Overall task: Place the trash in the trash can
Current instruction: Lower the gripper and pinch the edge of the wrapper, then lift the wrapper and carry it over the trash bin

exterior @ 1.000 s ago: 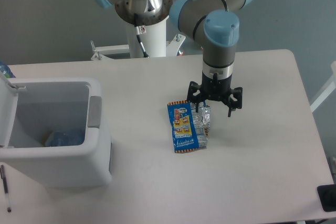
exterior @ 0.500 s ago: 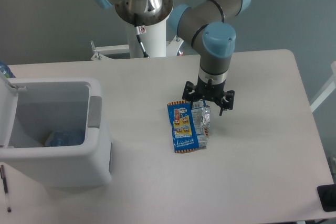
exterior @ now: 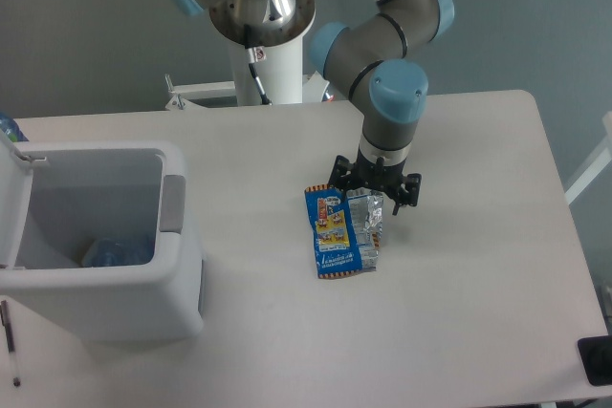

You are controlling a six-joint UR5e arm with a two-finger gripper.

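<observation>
The robot's gripper should drop the snack wrapper into the trash can (exterior: 105, 236), so next it should grab the wrapper by its silver corner (exterior: 368, 202).
A crumpled blue-and-silver snack wrapper (exterior: 343, 230) with orange edges lies flat on the white table, near its middle. My gripper (exterior: 374, 190) hangs just above the wrapper's upper right silver corner, open, its black fingers spread to either side with nothing between them. The trash can (exterior: 105, 236), a white boxy bin with a grey side panel, stands at the left with its lid flipped open. Inside it, at the bottom, lies a bluish clear plastic bottle (exterior: 117, 252).
A pen (exterior: 10, 341) lies at the table's front left corner beside the bin. A black object (exterior: 598, 358) sits at the front right edge. The arm's white base column (exterior: 269, 69) rises behind the table's far edge.
The gripper has shifted left and slightly down toward the wrapper, rotating a little. It now sits over the wrapper's upper right corner. The wrapper has not moved.
</observation>
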